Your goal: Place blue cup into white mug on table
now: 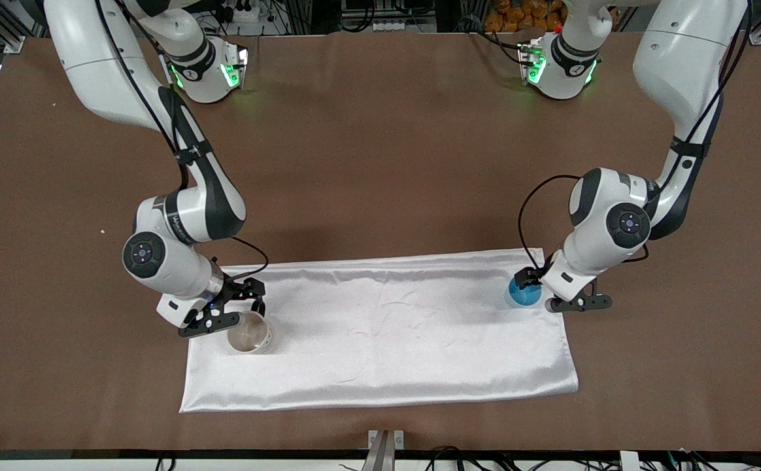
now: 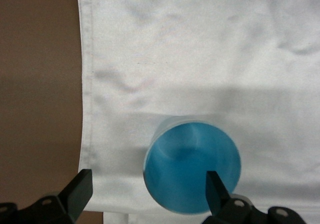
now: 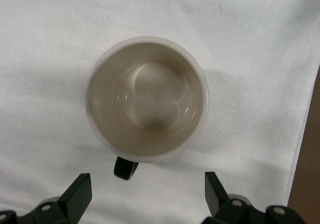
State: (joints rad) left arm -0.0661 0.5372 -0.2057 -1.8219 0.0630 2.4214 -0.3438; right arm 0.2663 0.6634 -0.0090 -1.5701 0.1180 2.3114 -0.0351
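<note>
The right gripper grabs the white mug by its dark handle (image 3: pixel 126 168) next, to keep the white mug's opening (image 3: pixel 148 99) free to take the blue cup.
The blue cup (image 1: pixel 523 295) stands upright on the white cloth near its corner at the left arm's end. My left gripper (image 1: pixel 552 299) hangs low just beside and above it, open and empty. In the left wrist view the cup (image 2: pixel 192 170) lies off-centre between the open fingers (image 2: pixel 80 189), close to one of them. The white mug (image 1: pixel 251 337) stands upright on the cloth at the right arm's end. My right gripper (image 1: pixel 239 310) is open and empty above its rim. The right wrist view shows the mug's cream inside (image 3: pixel 147 99), with its dark handle (image 3: pixel 126 167) pointing toward the open gripper (image 3: pixel 147 194).
The shiny white cloth (image 1: pixel 387 327) lies on the brown table (image 1: pixel 380 163), nearer the front camera. Its edge (image 2: pixel 86 109) runs close to the cup. Bare brown table surrounds the cloth.
</note>
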